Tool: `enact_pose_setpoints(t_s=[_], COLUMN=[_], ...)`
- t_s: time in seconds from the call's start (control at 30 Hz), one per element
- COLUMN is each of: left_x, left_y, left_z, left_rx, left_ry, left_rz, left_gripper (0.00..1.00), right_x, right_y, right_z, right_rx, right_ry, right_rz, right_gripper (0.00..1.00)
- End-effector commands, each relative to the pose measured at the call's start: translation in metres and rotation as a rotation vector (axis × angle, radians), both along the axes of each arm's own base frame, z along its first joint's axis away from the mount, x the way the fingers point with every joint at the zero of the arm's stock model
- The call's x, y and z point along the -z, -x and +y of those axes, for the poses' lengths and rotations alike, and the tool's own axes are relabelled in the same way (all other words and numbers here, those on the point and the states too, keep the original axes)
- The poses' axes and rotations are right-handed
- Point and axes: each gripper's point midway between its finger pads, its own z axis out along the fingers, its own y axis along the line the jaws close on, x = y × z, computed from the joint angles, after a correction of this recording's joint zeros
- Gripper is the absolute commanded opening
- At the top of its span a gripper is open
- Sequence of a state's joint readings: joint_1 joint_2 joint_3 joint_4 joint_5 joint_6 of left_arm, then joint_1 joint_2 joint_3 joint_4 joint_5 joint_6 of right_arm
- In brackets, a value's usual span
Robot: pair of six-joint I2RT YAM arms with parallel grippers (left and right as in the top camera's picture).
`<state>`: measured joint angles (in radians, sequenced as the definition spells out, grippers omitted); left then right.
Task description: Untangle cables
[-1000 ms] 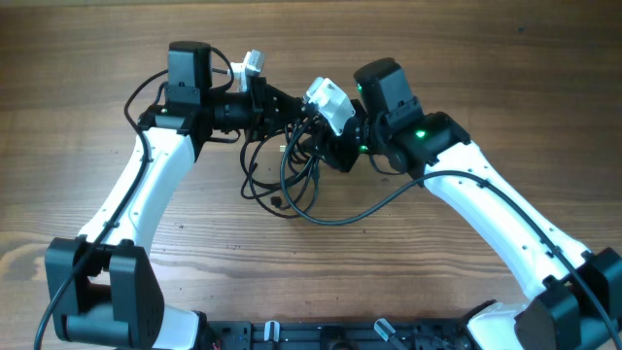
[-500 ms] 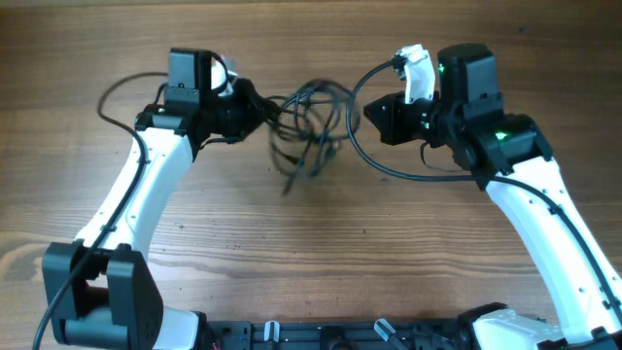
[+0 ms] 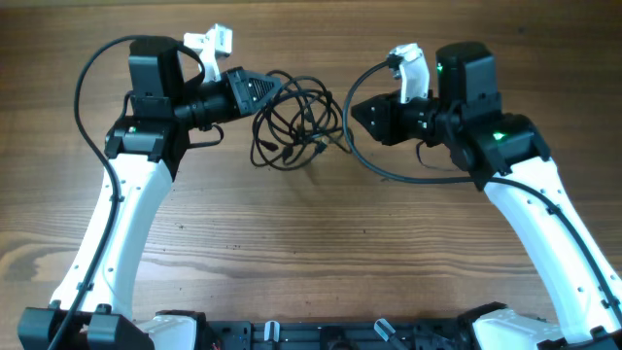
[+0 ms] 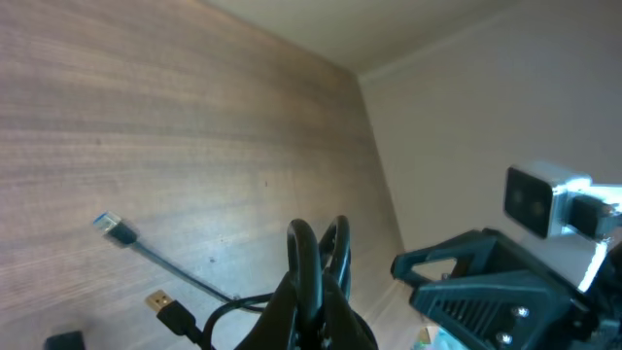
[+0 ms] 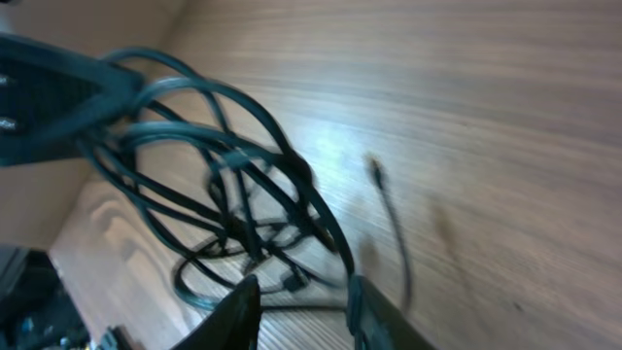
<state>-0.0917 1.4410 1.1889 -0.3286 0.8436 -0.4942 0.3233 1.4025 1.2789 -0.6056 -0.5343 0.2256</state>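
Next, my right gripper takes hold of one outer strand of the black tangle (image 3: 337,119) (image 5: 337,236), right beside my left gripper's fingertips, to untangle the cables.
A tangle of black cables (image 3: 296,122) hangs between my two grippers above the wooden table (image 3: 292,253). My left gripper (image 3: 260,90) is shut on several loops of it; the left wrist view shows its fingers (image 4: 319,303) clamped on the black loops (image 4: 306,248). A gold USB plug (image 4: 160,307) and a blue plug (image 4: 117,227) trail from the bundle. My right gripper (image 3: 352,112) is open just right of the tangle. In the right wrist view the loops (image 5: 224,185) spread in front of its gripper (image 5: 301,311), and one strand runs down beside the right finger (image 5: 374,311).
The right arm's own black lead (image 3: 389,175) loops under the right wrist. The right gripper's body (image 4: 486,282) and its white camera (image 4: 539,199) fill the lower right of the left wrist view. Bare wood lies in front of the tangle.
The two grippers have pulled apart: the right one let go and moved right, the left one drew back left with the tangle, which now spreads wider.
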Motion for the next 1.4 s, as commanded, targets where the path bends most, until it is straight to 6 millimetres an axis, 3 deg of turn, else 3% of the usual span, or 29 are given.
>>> enact_pose_setpoints(t_s=[0.0, 0.17, 0.27, 0.37, 0.57, 0.6, 0.7, 0.87, 0.93, 1.0, 1.1, 1.2, 1.37], left_x=[0.011, 0.019, 0.025, 0.032, 0.028, 0.027, 0.026, 0.021, 0.022, 0.023, 0.033, 0.037, 0.045], left_y=[0.011, 0.012, 0.018, 0.025, 0.034, 0.036, 0.041, 0.046, 0.045, 0.044, 0.041, 0.039, 0.038], left_z=[-0.012, -0.014, -0.014, -0.013, -0.019, -0.021, -0.023, -0.026, -0.026, -0.025, -0.02, -0.017, -0.012], left_rx=[0.081, 0.05, 0.034, 0.03, 0.069, 0.076, 0.1, 0.131, 0.13, 0.123, 0.072, 0.047, 0.01], left_ry=[0.024, 0.063, 0.075, 0.071, 0.117, 0.126, 0.144, 0.167, 0.166, 0.156, 0.117, 0.097, 0.064], left_rz=[0.065, 0.177, 0.252, 0.311, 0.356, 0.369, 0.389, 0.393, 0.392, 0.385, 0.407, 0.416, 0.434], left_gripper=[0.04, 0.04, 0.04, 0.04, 0.04, 0.04, 0.05, 0.09, 0.11, 0.04, 0.04, 0.04, 0.04], right_x=[-0.01, 0.006, 0.021, 0.035, 0.049, 0.049, 0.045, 0.046, 0.037, 0.018, -0.027, -0.058, -0.104], right_y=[0.017, 0.021, 0.012, 0.008, 0.005, 0.005, 0.001, -0.008, -0.013, -0.018, -0.024, -0.02, -0.007], right_z=[0.039, 0.071, 0.071, 0.072, 0.09, 0.094, 0.098, 0.091, 0.087, 0.073, 0.033, 0.006, -0.02], right_rx=[-0.147, -0.212, -0.313, -0.431, -0.509, -0.512, -0.475, -0.382, -0.284, -0.17, 0.028, 0.131, 0.241], right_ry=[-0.029, 0.067, 0.253, 0.361, 0.382, 0.383, 0.351, 0.368, 0.308, 0.237, 0.114, 0.042, -0.086], right_rz=[-0.064, -0.143, -0.322, -0.429, -0.482, -0.496, -0.485, -0.441, -0.388, -0.341, -0.301, -0.306, -0.332], right_gripper=[0.38, 0.38, 0.43, 0.59, 0.61, 0.59, 0.42, 0.04, 0.04, 0.04, 0.04, 0.04, 0.04])
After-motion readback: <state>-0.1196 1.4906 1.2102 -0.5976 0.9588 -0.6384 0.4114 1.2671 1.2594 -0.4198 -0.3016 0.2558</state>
